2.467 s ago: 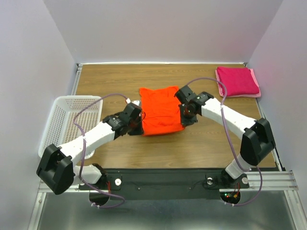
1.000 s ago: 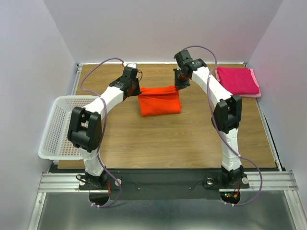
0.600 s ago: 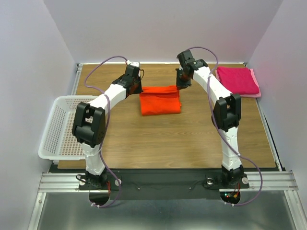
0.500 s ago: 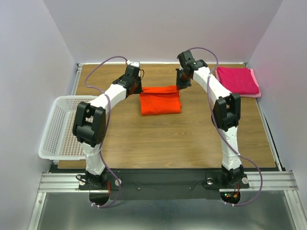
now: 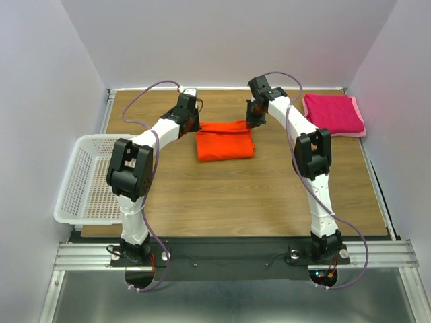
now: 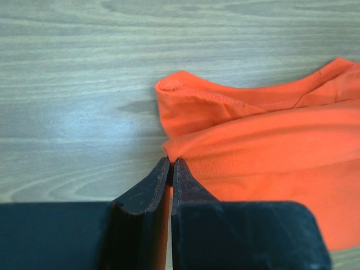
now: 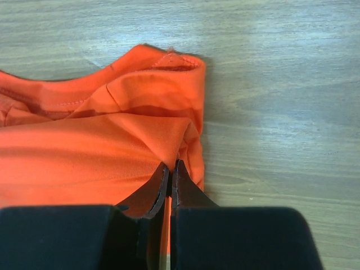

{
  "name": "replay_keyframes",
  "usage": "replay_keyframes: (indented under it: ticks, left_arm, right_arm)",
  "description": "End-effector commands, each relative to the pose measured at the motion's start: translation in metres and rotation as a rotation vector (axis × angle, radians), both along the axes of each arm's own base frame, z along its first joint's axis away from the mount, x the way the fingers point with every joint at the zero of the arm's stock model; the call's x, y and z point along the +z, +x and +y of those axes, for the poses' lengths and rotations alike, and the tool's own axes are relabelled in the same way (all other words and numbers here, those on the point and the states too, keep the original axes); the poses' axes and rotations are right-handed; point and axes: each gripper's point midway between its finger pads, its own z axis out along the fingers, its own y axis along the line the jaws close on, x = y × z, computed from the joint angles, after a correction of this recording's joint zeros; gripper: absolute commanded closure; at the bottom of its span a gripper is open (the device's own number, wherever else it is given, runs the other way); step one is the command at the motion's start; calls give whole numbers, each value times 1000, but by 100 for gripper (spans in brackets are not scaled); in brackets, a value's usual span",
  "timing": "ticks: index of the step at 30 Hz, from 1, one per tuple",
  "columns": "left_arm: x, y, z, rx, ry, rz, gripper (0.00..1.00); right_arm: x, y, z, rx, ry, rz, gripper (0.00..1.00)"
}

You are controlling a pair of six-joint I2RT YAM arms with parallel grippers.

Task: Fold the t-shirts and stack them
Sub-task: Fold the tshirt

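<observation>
My right gripper opens now, since the pinched corner lies on the orange t-shirt's own layers, folded over flat, so the corner would stay there.
The orange t-shirt (image 5: 224, 140) lies folded over into a short wide band at the middle back of the table. My left gripper (image 5: 195, 125) is at its far left corner, jaws shut on a pinch of orange cloth (image 6: 185, 147). At the far right corner my right gripper (image 5: 252, 122) is likewise shut on the orange cloth (image 7: 169, 135). In both wrist views the cloth runs into the closed fingertips. The magenta-pink t-shirt (image 5: 333, 114) rests folded at the back right corner, untouched.
A white lattice basket (image 5: 91, 176) stands at the left edge of the table, beside the left arm. The table's raised back rim (image 5: 222, 89) runs just behind both grippers. Purple cables loop above both arms.
Since 2.5 s ago both grippers carried the shirt's near edge to the back, folding it in half. Over the last second the grippers have barely moved.
</observation>
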Motion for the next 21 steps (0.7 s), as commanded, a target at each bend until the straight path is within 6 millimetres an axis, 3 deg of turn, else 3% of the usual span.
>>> replay_keyframes:
  ticks: [1,4,7,9,10,13,15,17,18,21]
  left_arm:
    - [23,24,34,91,72,-102,93]
    - [24,26,35,92,71,-113,89]
    - [29,29,34,90,70,-134,82]
    - [35,30,34,87,67,-148,66]
    - [40,30,34,86,62,-159,53]
    - [47,25,34,78,57,-170,40]
    - [64,23,34,76,39,-210,27]
    - [73,18,34,69,28,-226,23]
    - [88,15,34,66,13,-255,23]
    - [100,3,31,41,-14,-273,23]
  right_arm:
    - [20,24,-35,-92,-48,-82,97]
    - [25,27,-37,-115,-46,-95,96]
    - [35,30,-41,-141,-39,-119,88]
    - [46,31,-42,-152,-35,-142,79]
    - [49,31,-43,-156,-38,-148,75]
    - [63,26,-47,-163,-40,-170,62]
    - [74,22,-45,-128,-29,-194,50]
    - [78,17,-46,-106,-28,-207,45]
    - [83,15,-47,-97,-32,-221,42]
    - [97,7,-43,-9,-17,-274,42]
